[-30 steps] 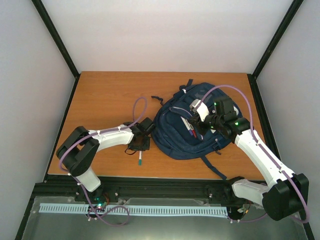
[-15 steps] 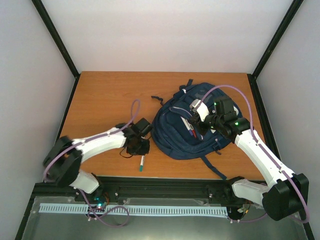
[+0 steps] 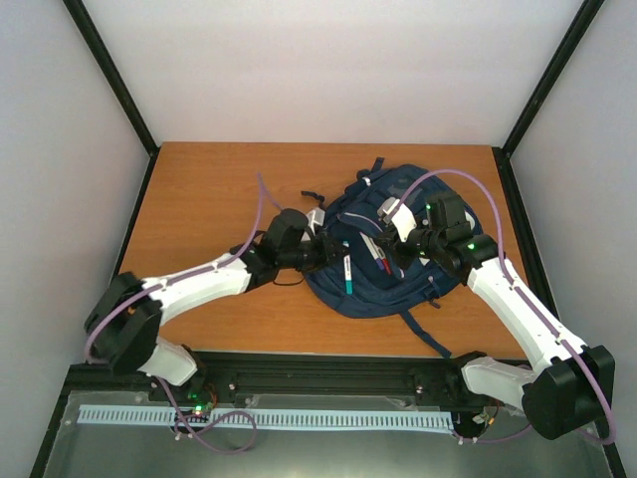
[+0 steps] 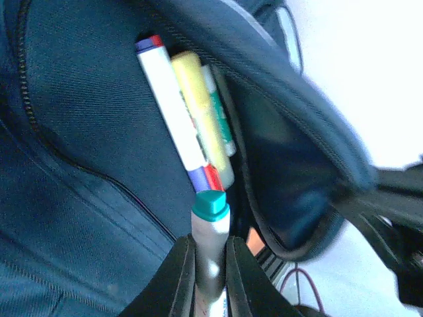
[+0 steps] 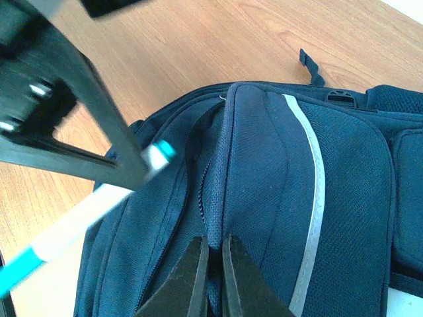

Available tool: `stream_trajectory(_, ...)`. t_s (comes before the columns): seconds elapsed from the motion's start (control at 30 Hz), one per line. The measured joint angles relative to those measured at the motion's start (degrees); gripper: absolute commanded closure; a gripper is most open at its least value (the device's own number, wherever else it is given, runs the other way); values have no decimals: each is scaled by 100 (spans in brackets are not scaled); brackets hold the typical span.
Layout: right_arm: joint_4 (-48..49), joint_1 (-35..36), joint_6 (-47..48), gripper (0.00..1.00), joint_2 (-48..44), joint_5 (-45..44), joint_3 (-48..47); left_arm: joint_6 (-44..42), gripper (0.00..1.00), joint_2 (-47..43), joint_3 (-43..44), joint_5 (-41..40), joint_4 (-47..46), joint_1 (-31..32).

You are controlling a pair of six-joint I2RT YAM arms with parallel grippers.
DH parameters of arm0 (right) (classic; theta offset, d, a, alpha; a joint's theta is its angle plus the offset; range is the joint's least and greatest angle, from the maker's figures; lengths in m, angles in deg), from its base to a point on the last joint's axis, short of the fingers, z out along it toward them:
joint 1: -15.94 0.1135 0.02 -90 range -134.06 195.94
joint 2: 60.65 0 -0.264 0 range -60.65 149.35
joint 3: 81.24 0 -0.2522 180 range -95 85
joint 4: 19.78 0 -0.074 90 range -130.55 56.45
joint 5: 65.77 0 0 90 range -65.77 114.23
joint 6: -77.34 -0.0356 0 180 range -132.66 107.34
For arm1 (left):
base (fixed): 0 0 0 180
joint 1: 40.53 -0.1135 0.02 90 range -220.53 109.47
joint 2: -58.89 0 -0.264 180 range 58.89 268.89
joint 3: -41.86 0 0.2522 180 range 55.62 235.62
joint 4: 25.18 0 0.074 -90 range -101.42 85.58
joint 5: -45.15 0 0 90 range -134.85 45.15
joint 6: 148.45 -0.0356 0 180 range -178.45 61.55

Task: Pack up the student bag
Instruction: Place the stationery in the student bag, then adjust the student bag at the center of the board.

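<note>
My left gripper moves the white marker about 4 cm down and about 4 cm to the right, to the pocket's opening, next and releases it only then. The marker hangs short of it and would end on the bag outside the pocket.
The navy student bag (image 3: pixel 398 214) lies at the table's right middle with a front pocket held open. My right gripper (image 5: pixel 213 264) is shut on a fold of the pocket's zipper edge (image 5: pixel 221 198), and from above it (image 3: pixel 400 249) sits on the bag's middle. My left gripper (image 4: pixel 210 264) is shut on a white marker with a teal cap (image 4: pixel 211 221). Seen from above, the marker (image 3: pixel 348 277) hangs over the bag's left part. Its cap points toward the table's front edge, away from the pocket mouth, where a white marker with red and blue ends (image 4: pixel 173 112) and a yellow highlighter (image 4: pixel 197 99) lie.
The bag rests on a wooden table (image 3: pixel 209 189) with black posts and white walls around it. A dark strap (image 3: pixel 428 337) trails toward the front edge, and another (image 3: pixel 314 197) lies left of the bag. Purple cables arch over both arms.
My left gripper has closed on the teal-capped marker that lay near the front edge, lifted it, and swung right over the bag. The right gripper has stayed on the pocket edge.
</note>
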Motion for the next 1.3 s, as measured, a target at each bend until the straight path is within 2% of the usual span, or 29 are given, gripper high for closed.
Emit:
stream_trajectory(0.17, 2, -2, 0, 97, 0, 0, 0, 756, 99, 822, -17, -61, -726, 0)
stream_trajectory(0.37, 2, -2, 0, 97, 0, 0, 0, 1298, 97, 1578, 446, -210, -1025, 4)
stream_trajectory(0.5, 2, -4, -2, 97, 0, 0, 0, 1508, 75, 1840, 678, -278, -1102, 4)
stream_trajectory(0.7, 0, -4, -2, 97, 0, 9, 0, 1589, 52, 1733, 688, -345, -933, 7)
stream_trajectory(0.83, 0, -4, 0, 97, 0, 4, 0, 1486, 45, 1211, 525, -271, -529, 11)
stream_trajectory(0.93, -2, -4, 2, 97, 0, 2, 0, 1150, 26, 647, 450, -310, 44, 15)
stream_trajectory(1.0, -11, -7, 13, 91, 0, 9, 0, 787, 20, 267, 450, -538, 544, 26)
stream_trajectory(1.1, -164, -9, 109, 70, 13, 114, -37, 177, 19, -129, 487, -1010, 1357, -7)
stream_trajectory(1.17, -393, -9, 210, 60, 61, 293, -225, -221, 19, -190, 540, -1252, 1781, -125)
stream_trajectory(1.3, -750, -9, 396, 57, 61, 463, -726, -758, 18, -46, 511, -1270, 2234, -664)
